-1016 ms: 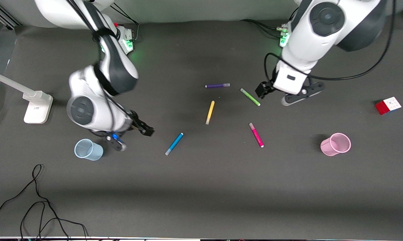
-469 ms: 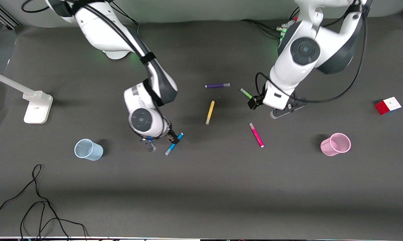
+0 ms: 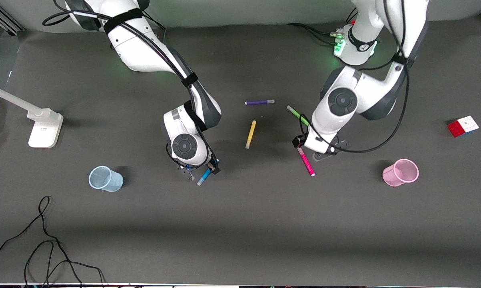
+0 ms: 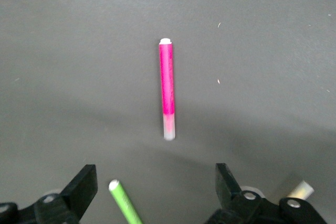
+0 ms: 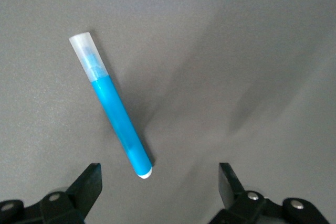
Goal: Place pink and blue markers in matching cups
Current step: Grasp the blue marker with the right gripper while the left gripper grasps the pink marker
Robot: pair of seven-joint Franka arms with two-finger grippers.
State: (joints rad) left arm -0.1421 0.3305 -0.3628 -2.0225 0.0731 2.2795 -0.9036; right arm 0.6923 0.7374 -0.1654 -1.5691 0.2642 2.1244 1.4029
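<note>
My right gripper picks up the blue marker by the uncapped end of its body next, to place it in its matching cup.
The blue marker lies on the dark table, partly under my right gripper. In the right wrist view the marker lies slanted with one end between the open fingers of the right gripper. The pink marker lies nearer the left arm's end. My left gripper is over its farther end. In the left wrist view the pink marker lies just ahead of the open, empty left gripper. The pale blue cup and the pale pink cup stand upright toward the table's two ends.
A purple pen, a yellow pen and a green pen lie mid-table; the green pen shows between the left fingers. A puzzle cube, a white stand and loose cables are at the edges.
My right gripper has moved from beside the blue cup to over the blue marker. My left gripper has moved from near the green pen to over the pink marker. No marker has moved.
</note>
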